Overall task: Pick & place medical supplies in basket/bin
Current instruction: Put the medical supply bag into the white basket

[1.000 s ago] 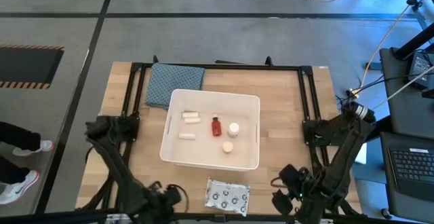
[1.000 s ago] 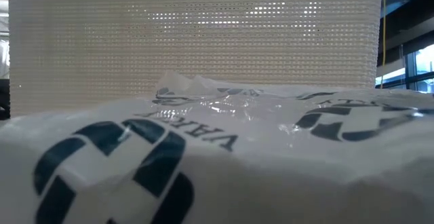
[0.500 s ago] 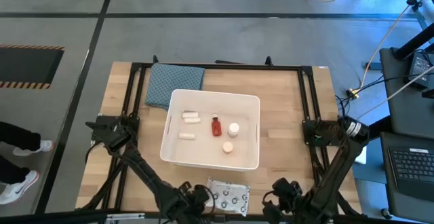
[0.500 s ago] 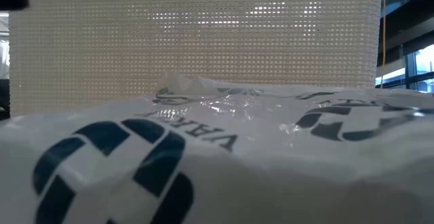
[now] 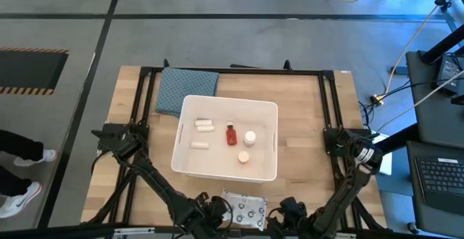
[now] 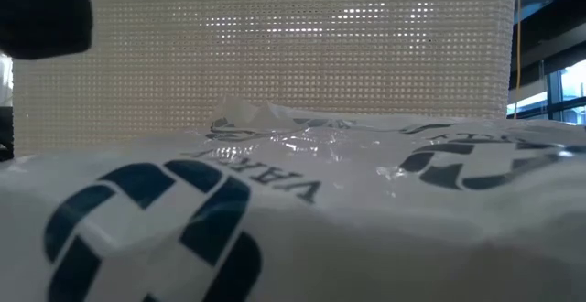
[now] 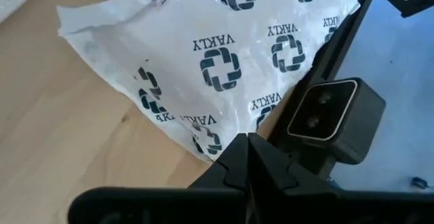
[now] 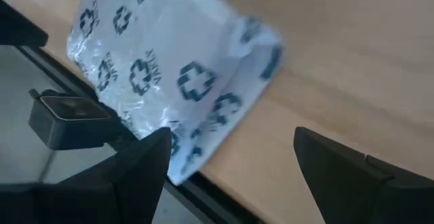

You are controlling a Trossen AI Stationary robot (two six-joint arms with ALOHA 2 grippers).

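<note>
I should grab the silvery packet by its short end point(image 5: 263, 212) point(image 8: 232, 119) with my right gripper next. Then the packet can go in the white bin.
The flat silvery packet point(image 5: 243, 210) with dark cross marks lies on the table near its near edge, in front of the white bin point(image 5: 190, 168). It fills the low view point(image 6: 293, 210). In the bin lie white tubes point(image 5: 204, 126), a red-brown bottle point(image 5: 231, 135) and two white round-capped bottles point(image 5: 249, 137). My left gripper point(image 7: 247, 142) is shut, low at the packet's left side point(image 7: 224, 54). My right gripper point(image 8: 234, 166) is open, low, just right of the packet point(image 8: 169, 68), and touches nothing. My left gripper's shut fingertips point(image 7: 245, 146) stand at the packet's edge nearest the table's front point(image 7: 203, 146). They come steeply down from the table's left. I cannot tell whether they touch the packet, which lies flat on the table.
A blue-grey folded cloth point(image 5: 187, 90) lies behind the bin's far left corner. A small camera block point(image 7: 325, 115) sits on the dark frame rail at the table's near edge, right by the packet. Bare wood lies left and right of the bin.
Both grippers have moved along the table's near edge toward the packet, the left one toward the right, the right one toward the left. A dark part of the left arm has come into the low view's upper left. The packet has stayed where it was.
</note>
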